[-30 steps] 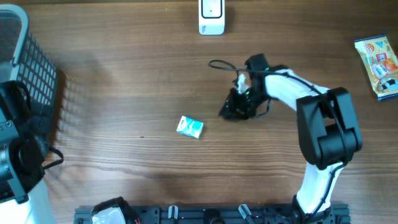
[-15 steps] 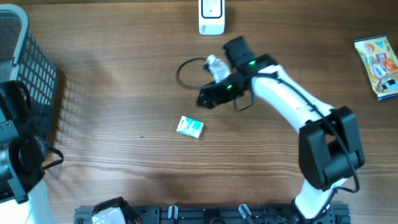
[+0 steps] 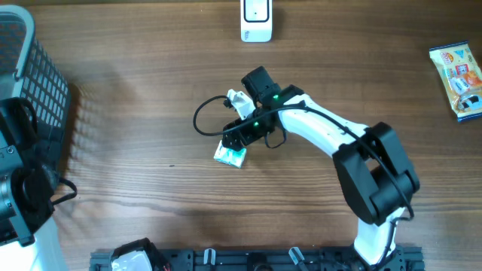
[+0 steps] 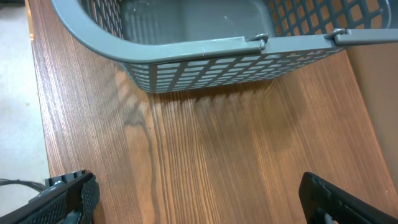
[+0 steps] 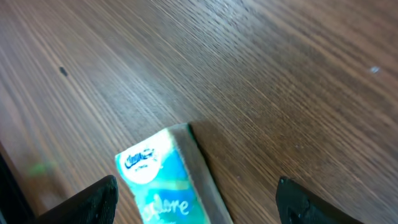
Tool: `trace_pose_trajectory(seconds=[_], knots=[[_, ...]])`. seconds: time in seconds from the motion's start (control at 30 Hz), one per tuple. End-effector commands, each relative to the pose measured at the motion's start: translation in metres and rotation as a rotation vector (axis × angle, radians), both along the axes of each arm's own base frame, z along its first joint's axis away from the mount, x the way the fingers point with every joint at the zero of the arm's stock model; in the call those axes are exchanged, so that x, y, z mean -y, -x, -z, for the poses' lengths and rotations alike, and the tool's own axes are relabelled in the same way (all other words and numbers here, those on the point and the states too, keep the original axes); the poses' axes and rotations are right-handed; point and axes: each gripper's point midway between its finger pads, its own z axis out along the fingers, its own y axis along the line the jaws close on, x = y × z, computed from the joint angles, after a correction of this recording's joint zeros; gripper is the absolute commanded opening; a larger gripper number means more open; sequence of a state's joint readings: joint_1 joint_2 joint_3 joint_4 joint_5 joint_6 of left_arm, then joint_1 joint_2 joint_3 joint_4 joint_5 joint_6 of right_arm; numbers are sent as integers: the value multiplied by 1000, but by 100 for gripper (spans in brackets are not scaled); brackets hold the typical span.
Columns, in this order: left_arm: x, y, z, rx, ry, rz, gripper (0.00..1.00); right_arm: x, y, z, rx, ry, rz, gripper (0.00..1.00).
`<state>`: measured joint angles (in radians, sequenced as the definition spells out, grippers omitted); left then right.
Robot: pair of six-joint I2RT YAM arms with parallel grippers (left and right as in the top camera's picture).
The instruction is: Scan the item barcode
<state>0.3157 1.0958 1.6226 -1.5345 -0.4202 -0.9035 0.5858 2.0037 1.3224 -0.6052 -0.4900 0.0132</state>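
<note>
I should next pick up the teal and white packet with my right gripper by its far edge (image 5: 202, 178) to scan the barcode, so the rest of the packet stays exposed.
The item is a small teal and white packet (image 3: 230, 156) lying flat on the wooden table, left of centre. My right gripper (image 3: 238, 138) hovers right over its far edge. In the right wrist view the packet (image 5: 168, 183) lies between the two black fingertips of my right gripper (image 5: 202, 202), which stands open and apart from it. A white scanner (image 3: 256, 21) stands at the table's far edge. My left gripper (image 4: 199, 196) is open over bare wood at the far left, with nothing between its fingers.
A grey mesh basket (image 3: 34, 83) stands at the left edge, just ahead of the left gripper (image 4: 186, 46). A colourful snack packet (image 3: 458, 79) lies at the far right. A black cable (image 3: 202, 120) loops beside the right wrist.
My right arm has swung left and nearer, from mid-table to just over the teal packet, and its jaws have opened. The left arm has not moved.
</note>
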Motion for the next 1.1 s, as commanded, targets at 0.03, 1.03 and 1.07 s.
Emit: trace_pose_trajectory(seconds=[0.03, 1.03, 1.07], knots=[[0, 0, -1, 1, -1, 4, 100, 0, 16, 18, -109, -4, 5, 78], [0, 0, -1, 1, -1, 4, 100, 4, 28, 32, -153, 63, 9, 49], [0, 0, -1, 1, -1, 4, 100, 4, 27, 32, -146, 59, 8, 49]])
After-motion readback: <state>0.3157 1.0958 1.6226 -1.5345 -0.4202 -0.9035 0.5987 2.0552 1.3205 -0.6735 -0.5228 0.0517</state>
